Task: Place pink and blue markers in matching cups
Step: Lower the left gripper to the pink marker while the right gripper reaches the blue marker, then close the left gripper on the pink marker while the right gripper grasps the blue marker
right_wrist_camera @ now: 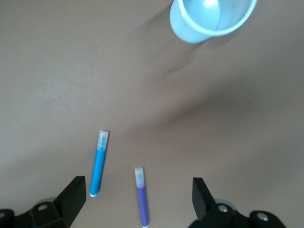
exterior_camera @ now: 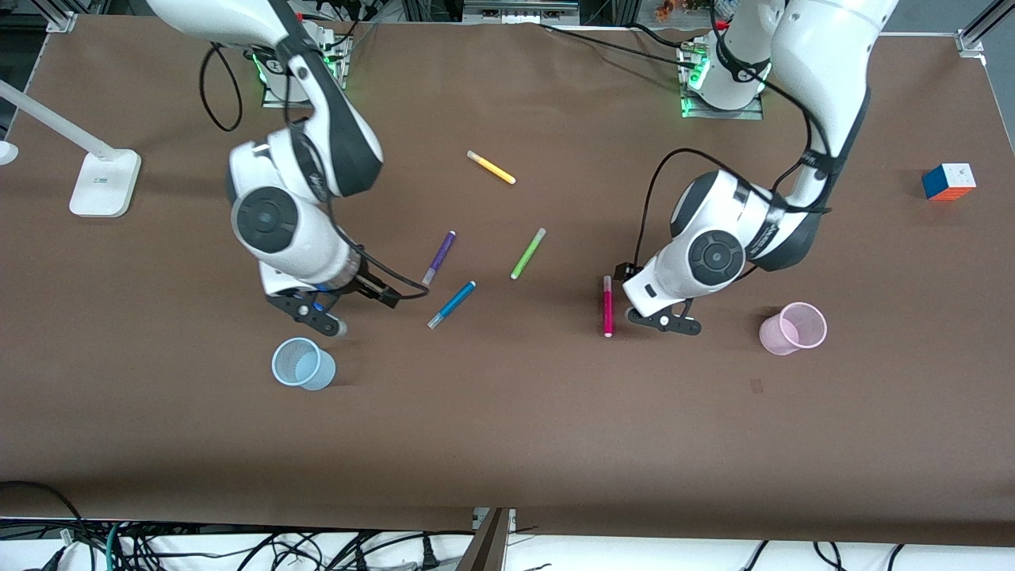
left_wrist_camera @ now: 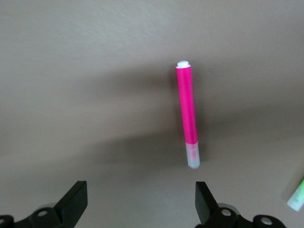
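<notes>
The blue marker will be picked up next by its blue body (exterior_camera: 457, 299) with my right gripper, so the blue marker's clear cap (exterior_camera: 435, 320) stays free to go into the pale blue cup.
The pink marker (exterior_camera: 608, 306) lies on the brown table, and the blue marker (exterior_camera: 452, 304) lies nearer the right arm's end. The pale pink cup (exterior_camera: 793, 328) stands upright toward the left arm's end, the pale blue cup (exterior_camera: 303, 364) toward the right arm's end. My left gripper (exterior_camera: 664, 320) is open and empty over bare table between the pink marker (left_wrist_camera: 186, 116) and the pink cup. My right gripper (exterior_camera: 317, 315) is open and empty over bare table, between the blue cup (right_wrist_camera: 211, 19) and the blue marker (right_wrist_camera: 99, 164).
A purple pen (exterior_camera: 438, 258), a green pen (exterior_camera: 528, 253) and a yellow pen (exterior_camera: 491, 167) lie farther from the front camera than the blue marker. A puzzle cube (exterior_camera: 948, 182) sits at the left arm's end, a white lamp base (exterior_camera: 103, 184) at the right arm's end.
</notes>
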Robot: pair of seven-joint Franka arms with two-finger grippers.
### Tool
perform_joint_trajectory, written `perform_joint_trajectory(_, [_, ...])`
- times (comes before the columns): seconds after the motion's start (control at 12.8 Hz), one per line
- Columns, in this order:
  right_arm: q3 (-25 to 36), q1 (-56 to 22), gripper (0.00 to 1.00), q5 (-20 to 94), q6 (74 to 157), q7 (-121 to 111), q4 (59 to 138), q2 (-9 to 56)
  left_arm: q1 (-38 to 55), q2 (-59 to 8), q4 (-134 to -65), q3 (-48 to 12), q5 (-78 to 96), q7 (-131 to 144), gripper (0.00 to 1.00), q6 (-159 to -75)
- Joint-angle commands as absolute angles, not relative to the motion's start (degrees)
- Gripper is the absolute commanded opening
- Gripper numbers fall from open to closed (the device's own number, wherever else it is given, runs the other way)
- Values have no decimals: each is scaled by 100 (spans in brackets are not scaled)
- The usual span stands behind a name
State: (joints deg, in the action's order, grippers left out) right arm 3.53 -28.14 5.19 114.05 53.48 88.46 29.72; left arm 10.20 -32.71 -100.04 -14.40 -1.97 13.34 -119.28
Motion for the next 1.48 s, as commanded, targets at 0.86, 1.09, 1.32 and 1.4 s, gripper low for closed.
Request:
perform_joint_trajectory(0.86, [211, -3489, 91, 606, 13297, 7005, 8490, 4570, 1441, -3604, -10020, -1380, -272, 1934, 100, -12551])
perform_joint_trajectory(1.09, [149, -3489, 85, 606, 13455, 6979, 8499, 4693, 1441, -3708, -9976, -1362, -272, 1934, 100, -12743])
perform_joint_trajectory(1.32, [149, -3489, 58, 615, 13561, 6970, 8499, 4772, 1433, -3937, -9967, -1345, -491, 1925, 100, -13024])
perform_joint_trajectory(1.4, [149, -3481, 48, 615, 13579, 6961, 8499, 4790, 1424, -4033, -9949, -1336, -605, 1925, 100, -13243])
